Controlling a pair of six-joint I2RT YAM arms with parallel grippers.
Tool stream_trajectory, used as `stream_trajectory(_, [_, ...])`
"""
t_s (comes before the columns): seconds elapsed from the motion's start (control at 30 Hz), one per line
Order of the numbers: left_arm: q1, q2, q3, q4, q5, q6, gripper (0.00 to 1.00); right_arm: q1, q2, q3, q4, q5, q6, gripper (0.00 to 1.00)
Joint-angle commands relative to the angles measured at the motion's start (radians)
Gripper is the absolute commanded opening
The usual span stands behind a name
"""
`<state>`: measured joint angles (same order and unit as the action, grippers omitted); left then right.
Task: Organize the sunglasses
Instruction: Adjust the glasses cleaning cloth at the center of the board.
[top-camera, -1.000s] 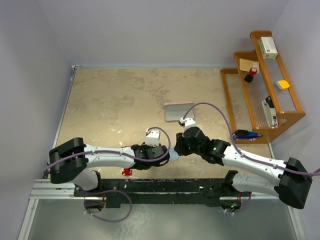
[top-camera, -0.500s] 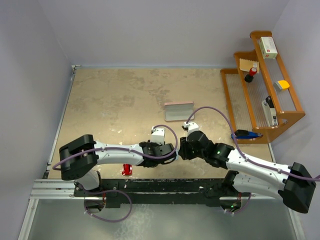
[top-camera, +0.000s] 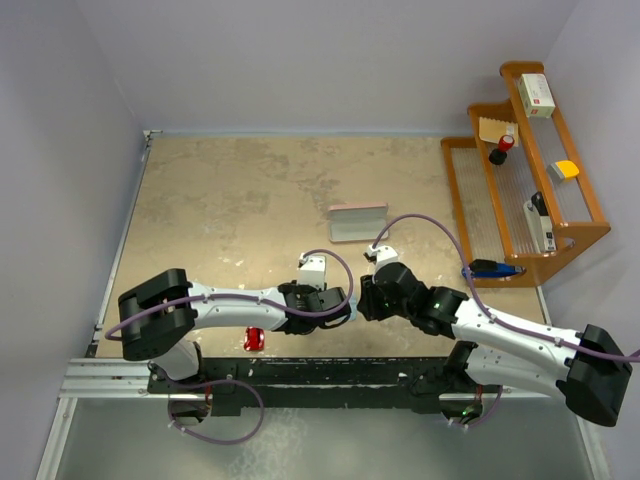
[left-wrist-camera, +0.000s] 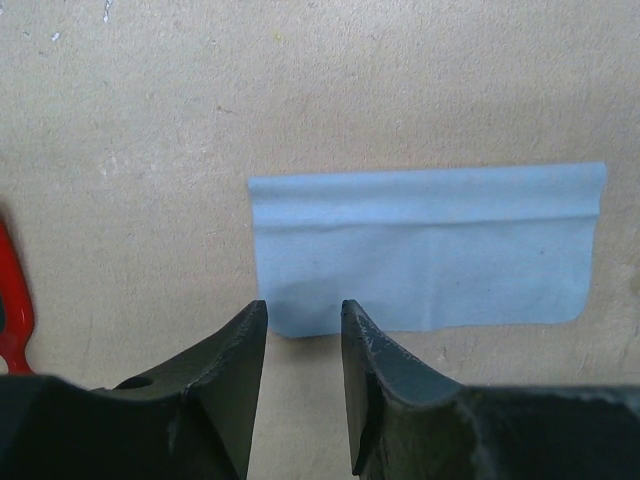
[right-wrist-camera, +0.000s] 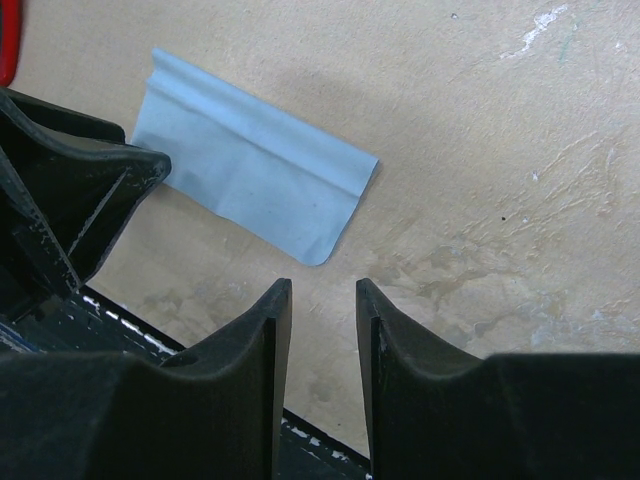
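Note:
My left gripper grabs the light blue cloth at its corner by the red sunglasses (left-wrist-camera: 288, 321) next, to put the cloth into the pink case.
The red sunglasses (top-camera: 254, 339) lie near the table's front edge, beside the left arm; a red sliver of them shows at the left edge of the left wrist view (left-wrist-camera: 12, 295) and in the top-left corner of the right wrist view (right-wrist-camera: 8, 40). The folded light blue cloth (left-wrist-camera: 425, 250) lies flat just ahead of my left gripper (left-wrist-camera: 304, 312), which is open and empty. My right gripper (right-wrist-camera: 323, 292) is open and empty, just short of the cloth's corner (right-wrist-camera: 255, 165). The two grippers (top-camera: 340, 306) (top-camera: 366, 298) face each other over the cloth. The pink case (top-camera: 357, 222) stands open farther back.
A wooden rack (top-camera: 570, 228) with small items stands at the right, with a blue object (top-camera: 492, 268) at its foot. The black mounting rail (top-camera: 300, 372) runs along the near edge, close behind both grippers.
My left arm has shifted a little to the right and my right gripper has moved only slightly, and they still meet over the cloth. The sunglasses are still partly covered by my left arm. Little has moved in the last half second.

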<state>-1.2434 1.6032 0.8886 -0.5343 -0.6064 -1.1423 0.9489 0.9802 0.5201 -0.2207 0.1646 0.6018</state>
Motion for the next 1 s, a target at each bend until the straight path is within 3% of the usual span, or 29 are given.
stream_trajectory(0.0, [0.007, -0.012, -0.010, -0.002, -0.016, -0.021, 0.34, 0.003, -0.008, 0.002, 0.017, -0.003, -0.008, 0.34])
stream_trajectory(0.77, [0.012, 0.022, -0.039, 0.040, 0.026, -0.012, 0.34, 0.004, -0.013, -0.003, 0.014, 0.004, -0.007, 0.34])
stream_trajectory(0.97, [0.012, 0.039, -0.038, 0.038, 0.044, -0.006, 0.29, 0.003, -0.015, -0.004, 0.014, 0.009, -0.003, 0.34])
